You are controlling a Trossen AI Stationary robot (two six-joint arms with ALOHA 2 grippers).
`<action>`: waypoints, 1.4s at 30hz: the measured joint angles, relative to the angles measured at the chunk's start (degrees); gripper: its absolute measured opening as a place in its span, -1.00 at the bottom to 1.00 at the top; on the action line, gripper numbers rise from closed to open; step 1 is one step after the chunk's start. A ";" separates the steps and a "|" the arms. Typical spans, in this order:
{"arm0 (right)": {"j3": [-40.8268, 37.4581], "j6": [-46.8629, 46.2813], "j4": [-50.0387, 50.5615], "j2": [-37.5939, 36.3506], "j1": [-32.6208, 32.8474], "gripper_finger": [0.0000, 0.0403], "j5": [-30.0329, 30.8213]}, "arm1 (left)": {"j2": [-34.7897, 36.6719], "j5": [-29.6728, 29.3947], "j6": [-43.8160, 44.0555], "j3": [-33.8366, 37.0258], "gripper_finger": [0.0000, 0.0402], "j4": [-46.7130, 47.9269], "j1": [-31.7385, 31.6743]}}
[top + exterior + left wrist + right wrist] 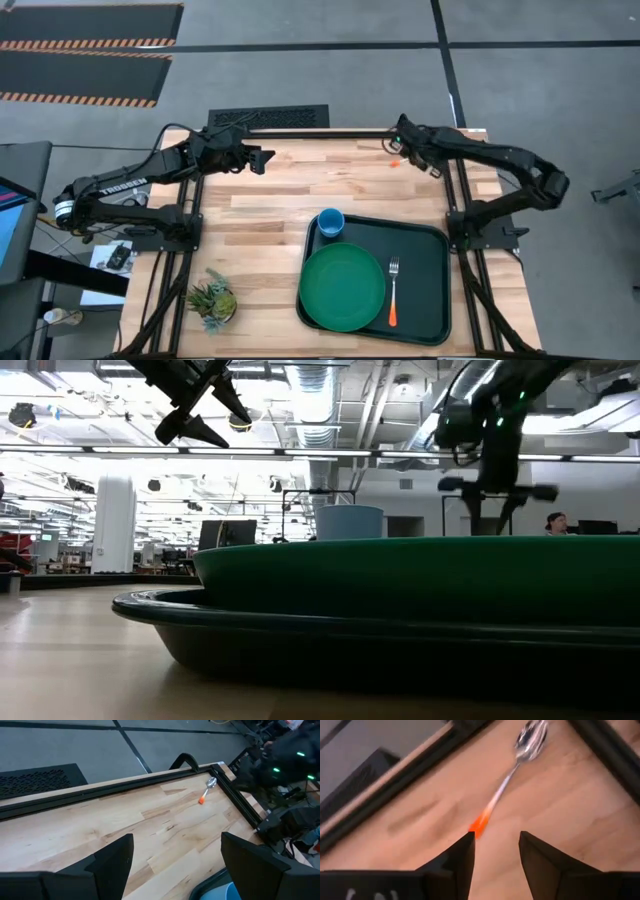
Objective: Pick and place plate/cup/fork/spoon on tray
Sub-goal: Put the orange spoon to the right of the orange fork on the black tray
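Note:
The spoon needs to go on the tray, so my right gripper should next grab it by its metal neck below the bowl [511, 773].
The dark tray [430, 300] lies on the table at the near right. The green plate [342, 288], the blue cup [330, 222] and the fork [393, 292] rest in it. The spoon [512, 767] lies flat on the wood at the table's far right corner; it also shows in the left wrist view [206, 790] and the high view [396, 160]. My right gripper [495, 845] is open above the spoon's orange handle end [479, 826], touching nothing. My left gripper [175, 865] is open and empty, raised over the table's far left.
A small potted plant [211, 299] stands at the table's near left. A black frame rail [125, 785] runs along the far edge and another [240, 795] along the right edge, close to the spoon. Bare wood lies between the arms.

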State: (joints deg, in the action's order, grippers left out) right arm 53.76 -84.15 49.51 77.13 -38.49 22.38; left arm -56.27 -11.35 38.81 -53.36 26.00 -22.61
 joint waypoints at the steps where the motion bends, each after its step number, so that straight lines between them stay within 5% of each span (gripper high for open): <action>1: -0.15 -0.40 -1.49 1.18 -1.76 -0.14 -0.16 | 0.00 0.02 0.00 0.00 0.42 0.00 0.00; 11: -0.25 -5.70 -6.79 15.22 -11.76 -0.24 -9.94 | 0.00 -0.33 -0.01 0.00 0.42 0.02 0.00; 17: -0.26 -5.56 -9.32 20.07 -14.79 -0.25 -10.85 | 0.00 -1.62 -1.63 0.00 0.42 0.02 0.01; 24: -0.18 -3.44 -17.00 20.74 -16.76 -0.25 -13.11 | 0.00 -2.17 -2.22 0.00 0.42 0.04 0.00; 42: -0.16 -5.37 -16.75 21.56 -19.94 -0.29 -12.56 | 0.00 -2.89 -2.62 0.00 0.42 0.14 -0.69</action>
State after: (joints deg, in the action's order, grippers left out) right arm 53.60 -89.52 32.76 98.70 -58.43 9.82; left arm -56.27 -14.24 36.18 -53.36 26.13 -23.30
